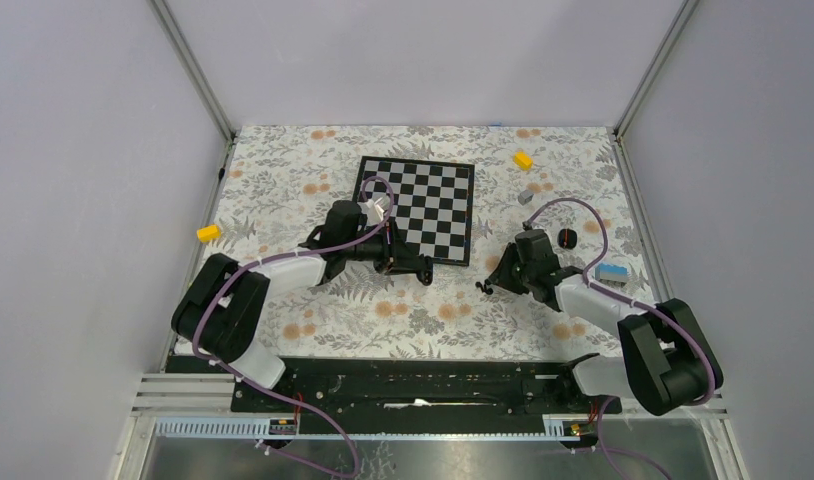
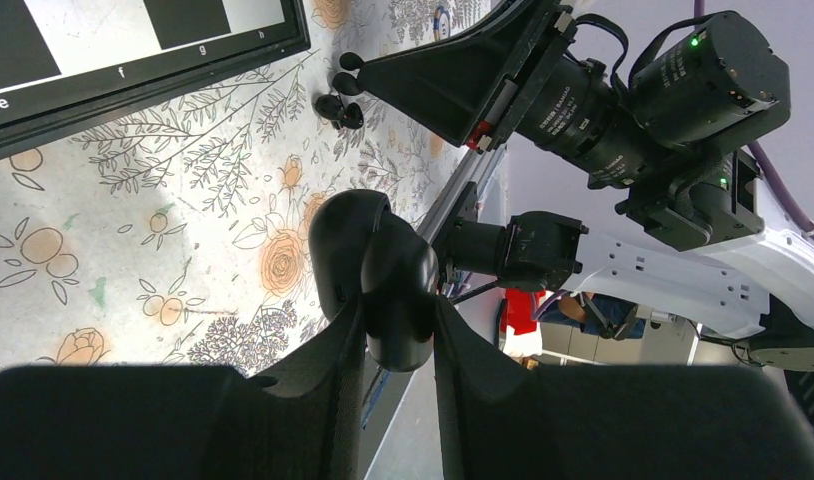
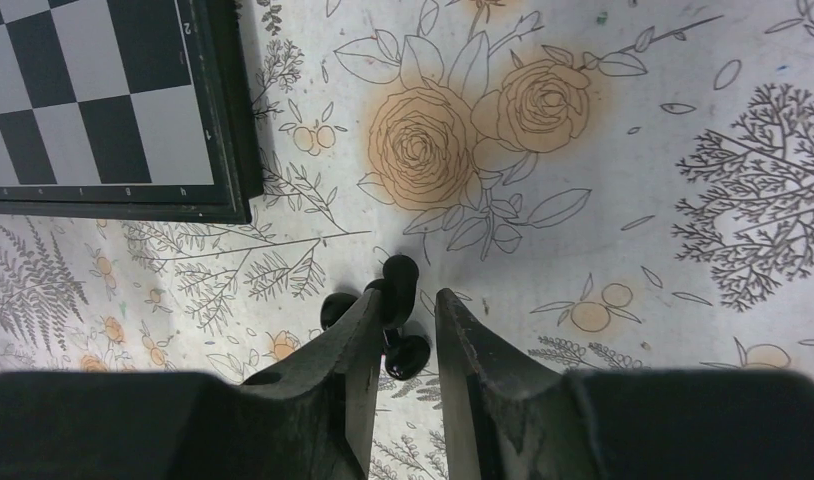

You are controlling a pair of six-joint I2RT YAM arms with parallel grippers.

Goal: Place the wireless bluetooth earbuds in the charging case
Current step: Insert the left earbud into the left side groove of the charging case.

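Note:
My right gripper closes on the bud now, since one bud lies between my fingers and closing now would catch that bud.
My left gripper (image 1: 423, 272) (image 2: 398, 310) is shut on the charging case (image 2: 378, 250), a black rounded pebble held well above the floral cloth, off the chessboard's near right corner. The earbuds (image 3: 408, 355), two tiny glossy black buds, each with two rounded ends, lie bunched on the cloth; they also show in the left wrist view (image 2: 340, 108). My right gripper (image 1: 486, 288) (image 3: 411, 295) hangs low over them, jaws a little apart. One bud sits against the left fingertip (image 3: 368, 305), and the other lies beyond it, its ends showing on either side of the left finger. Cloth shows between the buds and the right finger.
The chessboard (image 1: 418, 208) lies at the back centre. Yellow blocks sit at the left (image 1: 209, 233) and back right (image 1: 523, 160). On the right are a grey cube (image 1: 526, 196), a small dark round object (image 1: 568, 237) and a blue-grey block (image 1: 611, 272).

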